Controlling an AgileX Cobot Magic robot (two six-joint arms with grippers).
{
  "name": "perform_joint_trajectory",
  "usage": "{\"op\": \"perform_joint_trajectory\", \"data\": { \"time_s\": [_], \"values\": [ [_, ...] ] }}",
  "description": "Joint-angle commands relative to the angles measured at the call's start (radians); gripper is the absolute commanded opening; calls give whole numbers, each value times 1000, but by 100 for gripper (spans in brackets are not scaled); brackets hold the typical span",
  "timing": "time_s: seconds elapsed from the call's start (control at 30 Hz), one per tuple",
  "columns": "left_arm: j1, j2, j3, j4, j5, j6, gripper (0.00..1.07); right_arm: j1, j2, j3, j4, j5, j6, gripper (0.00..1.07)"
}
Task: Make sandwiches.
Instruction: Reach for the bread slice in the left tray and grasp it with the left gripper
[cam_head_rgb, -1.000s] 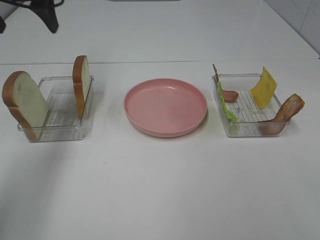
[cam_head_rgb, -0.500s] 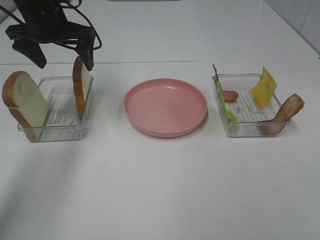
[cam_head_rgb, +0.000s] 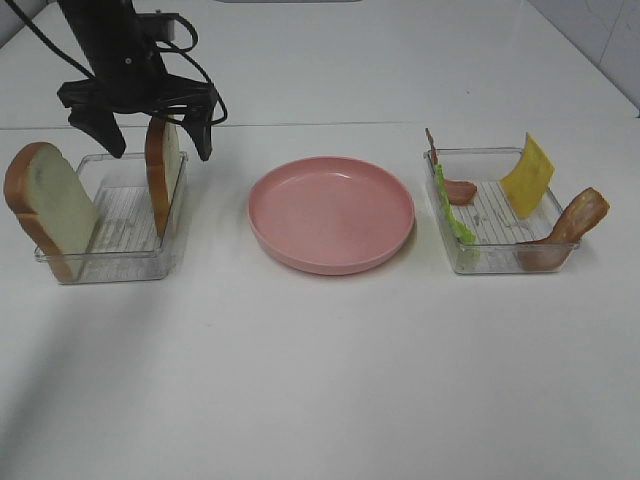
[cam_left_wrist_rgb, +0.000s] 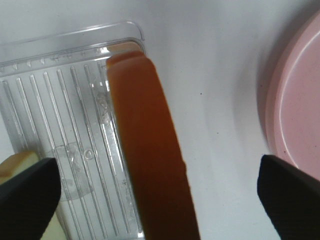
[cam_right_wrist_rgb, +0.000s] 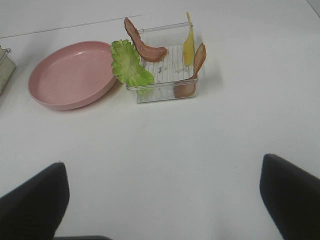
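Note:
My left gripper needs to pick up the upright bread slice by its brown crust next. The slice will then start a sandwich on the pink plate (cam_head_rgb: 331, 215) (cam_left_wrist_rgb: 306, 100).
The sandwiches' parts sit in two clear trays. One bread slice (cam_head_rgb: 163, 170) stands upright at the left tray's (cam_head_rgb: 120, 250) right wall, and another slice (cam_head_rgb: 45, 205) leans at its left end. My left gripper (cam_head_rgb: 155, 140) hangs open over the upright slice, a finger on each side of its brown crust (cam_left_wrist_rgb: 150, 165), not touching. The right tray (cam_head_rgb: 500, 240) holds lettuce (cam_head_rgb: 452, 215), a cheese square (cam_head_rgb: 528, 175) and meat strips (cam_head_rgb: 570, 225). My right gripper (cam_right_wrist_rgb: 162, 210) is open over bare table, well short of that tray (cam_right_wrist_rgb: 165, 90), and out of the exterior high view.
A round pink plate (cam_head_rgb: 330, 212) with nothing on it lies between the two trays. White table surface stretches in front of the trays and the plate. A seam in the table runs behind them.
The left arm has come in from the upper left and moved down and right, so its open fingers now straddle the upright bread slice. Nothing else has moved.

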Motion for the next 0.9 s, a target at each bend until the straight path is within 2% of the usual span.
{"op": "perform_joint_trajectory", "data": {
  "time_s": [0.03, 0.3, 0.37, 0.4, 0.43, 0.47, 0.5, 0.53, 0.57, 0.63, 0.77, 0.83, 0.9],
  "values": [
    [-7, 16, -7, -5, 14, 2, 100, -6, -24, 3, -1, -10, -2, 98],
    [-7, 42, -6, -4, 10, 25, 96, -6, -24, 3, -1, -10, -2, 98],
    [-7, 43, -6, 6, 8, 25, 82, -6, -24, 3, -1, -10, -2, 98],
    [-7, 43, -6, 6, 8, 25, 82, -6, -24, 3, -1, -10, -2, 98],
    [-7, 43, -6, 17, 8, 24, 64, -6, -24, 3, -1, -10, -2, 98],
    [-7, 43, -6, 33, 7, 23, 40, -6, -24, 3, -1, -10, -2, 98],
    [-7, 43, -6, 33, 7, 23, 40, -6, -24, 3, -1, -10, -2, 98],
    [-7, 43, -6, 43, 8, 19, 27, -6, -24, 3, -1, -10, -2, 98],
    [-7, 43, -6, 49, 17, 16, 4, -6, -24, 3, -1, -10, -2, 98],
    [-7, 43, -6, 51, 22, 16, 0, -6, -24, 3, -1, -10, -2, 98],
    [-7, 43, -6, 27, 27, 10, 0, -6, -24, 3, -1, -10, -2, 98],
    [-7, 43, -6, 16, 18, -26, 0, -6, -24, 3, -1, -10, -2, 98],
    [-7, 43, -6, 16, 16, -38, 0, -6, -24, 3, -1, -10, -2, 98]
  ]
}}
